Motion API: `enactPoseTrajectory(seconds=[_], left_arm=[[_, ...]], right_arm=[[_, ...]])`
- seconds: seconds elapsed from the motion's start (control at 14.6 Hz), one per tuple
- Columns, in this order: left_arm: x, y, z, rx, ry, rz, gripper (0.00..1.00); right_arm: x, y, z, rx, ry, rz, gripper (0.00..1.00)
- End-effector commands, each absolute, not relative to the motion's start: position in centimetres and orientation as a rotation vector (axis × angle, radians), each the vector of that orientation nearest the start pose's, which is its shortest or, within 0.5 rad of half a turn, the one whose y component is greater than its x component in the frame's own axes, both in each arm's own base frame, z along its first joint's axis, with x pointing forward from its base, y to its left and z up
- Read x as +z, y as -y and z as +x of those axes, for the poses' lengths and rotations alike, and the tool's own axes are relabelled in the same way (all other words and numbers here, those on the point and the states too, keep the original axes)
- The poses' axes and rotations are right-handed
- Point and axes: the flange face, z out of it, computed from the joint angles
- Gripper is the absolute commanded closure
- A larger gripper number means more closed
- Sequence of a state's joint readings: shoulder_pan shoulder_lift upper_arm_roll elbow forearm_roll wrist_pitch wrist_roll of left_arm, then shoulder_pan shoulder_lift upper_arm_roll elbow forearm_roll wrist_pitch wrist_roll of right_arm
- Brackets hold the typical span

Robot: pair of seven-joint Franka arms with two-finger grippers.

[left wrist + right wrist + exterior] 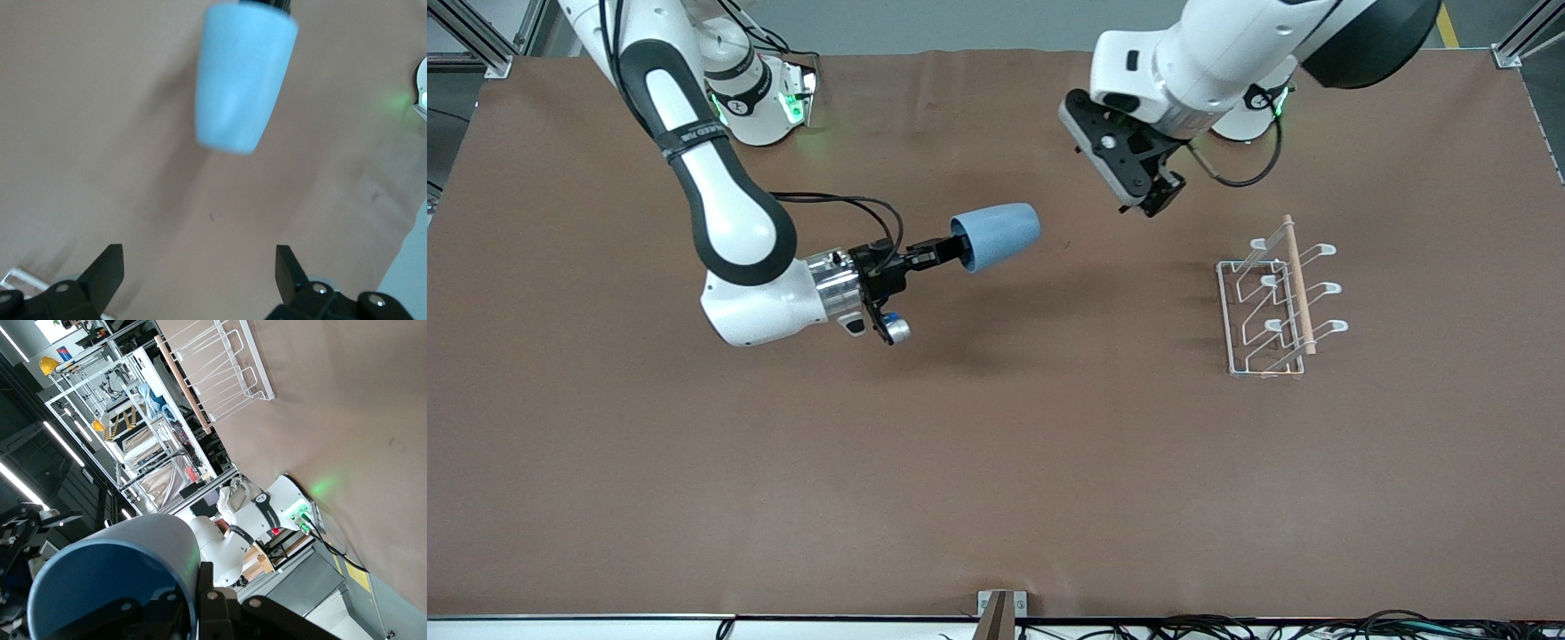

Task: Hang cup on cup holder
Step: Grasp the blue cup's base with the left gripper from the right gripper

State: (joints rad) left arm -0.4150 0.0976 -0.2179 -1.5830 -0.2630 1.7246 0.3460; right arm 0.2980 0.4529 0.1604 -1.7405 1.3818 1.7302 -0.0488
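Observation:
The light blue cup's rim should stay free to hang on the cup holder (pixel 1272 302). My left gripper should next grab the cup by its closed base end (pixel 1019 230).
My right gripper (pixel 959 252) is shut on the rim of the light blue cup (pixel 996 236), one finger inside and one outside. It holds the cup on its side above the middle of the table, base pointing toward the left arm's end. The cup takes up the lower left of the right wrist view (pixel 113 580) and also shows in the left wrist view (pixel 243 80). The white wire cup holder (pixel 1272 302) with its wooden rod stands on the table toward the left arm's end, and shows in the right wrist view (pixel 220 367). My left gripper (pixel 1152 203) is open and empty, up in the air between cup and holder.
The brown table mat (pixel 996 462) covers the whole table. The left arm's base (pixel 1249 116) and the right arm's base (pixel 760 98) stand along the edge farthest from the front camera. A small bracket (pixel 1000 609) sits at the nearest edge.

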Motion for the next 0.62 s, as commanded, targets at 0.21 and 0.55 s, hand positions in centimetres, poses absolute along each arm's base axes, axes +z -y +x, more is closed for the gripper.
enactPoseTrajectory(seconds=[0.21, 0.55], left_arm=[[54.3, 41.4, 48.9, -0.141, -1.629, -3.069, 0.0], [52.2, 44.8, 47.9, -0.168, -1.694, -3.054, 0.0]], right_arm=[[36.4, -35.7, 54.1, 0.7, -0.144, -1.774, 0.99], [36.3, -36.3, 54.0, 0.682, -0.155, -1.785, 0.99]])
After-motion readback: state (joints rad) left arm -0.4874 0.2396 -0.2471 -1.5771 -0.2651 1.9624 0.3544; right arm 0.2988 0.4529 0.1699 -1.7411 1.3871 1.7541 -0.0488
